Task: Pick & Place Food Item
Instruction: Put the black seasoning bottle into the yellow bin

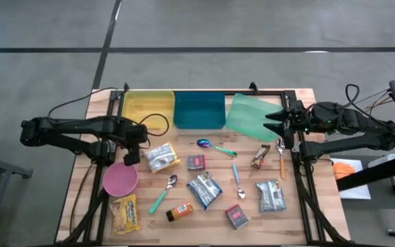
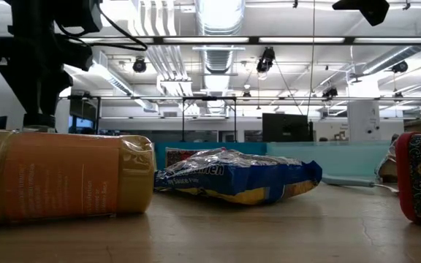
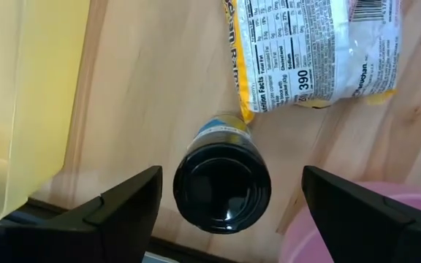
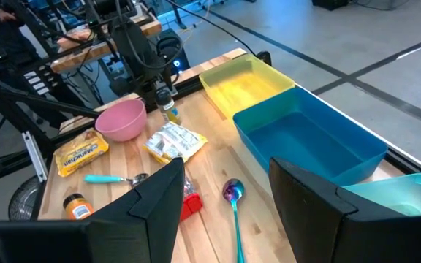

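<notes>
The small bottle still needs to go in the yellow bin (image 3: 35, 95). My left gripper should next take hold of the small bottle by its black cap (image 3: 223, 190) to place it there.
A small bottle (image 3: 221, 179) with a black cap stands upright on its base on the wooden table, between the yellow bin (image 1: 147, 110) and the pink bowl (image 1: 120, 179). My left gripper (image 3: 231, 175) points straight down over it, open. One finger stands on either side of the cap, clear of it. The right wrist view shows the same bottle (image 4: 169, 111) under that gripper. My right gripper (image 1: 278, 123) hovers open and holding nothing at the table's far right, by the green bin (image 1: 252, 116).
A ramen packet (image 1: 160, 157) lies just right of the bottle. Several packets, two red tins (image 1: 196, 162) (image 1: 237, 217), an orange jar (image 1: 180, 211) on its side and spoons are scattered over the table. A blue bin (image 1: 199, 110) stands between the yellow and green ones.
</notes>
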Robot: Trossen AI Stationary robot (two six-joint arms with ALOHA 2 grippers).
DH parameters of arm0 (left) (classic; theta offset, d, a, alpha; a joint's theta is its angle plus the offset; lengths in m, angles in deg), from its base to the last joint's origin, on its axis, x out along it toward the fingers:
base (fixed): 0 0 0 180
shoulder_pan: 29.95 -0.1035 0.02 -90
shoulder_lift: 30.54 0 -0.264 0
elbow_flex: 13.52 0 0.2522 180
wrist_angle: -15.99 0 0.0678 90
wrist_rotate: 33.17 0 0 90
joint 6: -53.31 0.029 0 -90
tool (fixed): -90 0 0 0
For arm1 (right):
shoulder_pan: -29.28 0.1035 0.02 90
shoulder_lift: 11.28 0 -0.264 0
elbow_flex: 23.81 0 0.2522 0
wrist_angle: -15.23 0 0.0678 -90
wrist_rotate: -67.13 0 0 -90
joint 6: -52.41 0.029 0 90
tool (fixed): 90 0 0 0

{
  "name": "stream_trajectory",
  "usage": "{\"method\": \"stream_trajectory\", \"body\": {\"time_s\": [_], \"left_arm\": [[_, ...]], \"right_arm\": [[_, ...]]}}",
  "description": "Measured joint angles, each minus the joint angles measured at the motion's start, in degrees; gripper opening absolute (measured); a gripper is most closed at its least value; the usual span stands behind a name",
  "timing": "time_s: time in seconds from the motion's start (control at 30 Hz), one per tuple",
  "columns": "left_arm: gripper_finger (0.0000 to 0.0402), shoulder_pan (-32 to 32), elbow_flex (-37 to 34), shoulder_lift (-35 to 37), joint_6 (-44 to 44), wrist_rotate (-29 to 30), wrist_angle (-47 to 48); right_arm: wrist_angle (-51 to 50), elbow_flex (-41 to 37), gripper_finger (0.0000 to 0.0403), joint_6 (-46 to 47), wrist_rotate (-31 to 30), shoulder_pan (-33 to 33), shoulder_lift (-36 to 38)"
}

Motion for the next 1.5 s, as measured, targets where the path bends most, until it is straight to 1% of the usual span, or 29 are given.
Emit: {"method": "stream_trajectory", "body": {"time_s": [0.17, 0.3, 0.4, 0.53, 0.77, 1.17, 1.5], "left_arm": [[0.0337, 0.0, -1.9, -0.1, -1.1, -0.1, 0.1], [0.0336, 0.0, -1.5, -0.1, -2.9, -0.1, 0.2], [0.0326, 0.0, -1.3, -0.1, -3.0, -0.1, 0.1], [0.0291, 0.0, -1.3, -0.1, -3.0, -0.7, 0.0], [0.0200, 0.0, -1.3, -0.1, -3.9, -1.0, -0.1], [0.0200, 0.0, -1.2, -0.1, -5.8, -1.1, 0.2], [0.0200, 0.0, 0.8, -0.2, -7.7, -2.4, 0.3]], "right_arm": [[0.0, 0.0, 0.0197, 0.0, 0.0, 0.0, 0.0], [0.0, 0.0, 0.0197, 0.0, 0.0, 0.0, 0.0], [0.0, 0.0, 0.0197, 0.0, 0.0, 0.0, 0.0], [0.0, 0.0, 0.0197, 0.0, 0.0, 0.0, 0.0], [0.0, 0.0, 0.0197, 0.0, 0.0, 0.0, 0.0], [0.0, 0.0, 0.0197, 0.0, 0.0, 0.0, 0.0], [0.0, 0.0, 0.0197, -0.4, 0.0, 0.0, 0.0]]}}
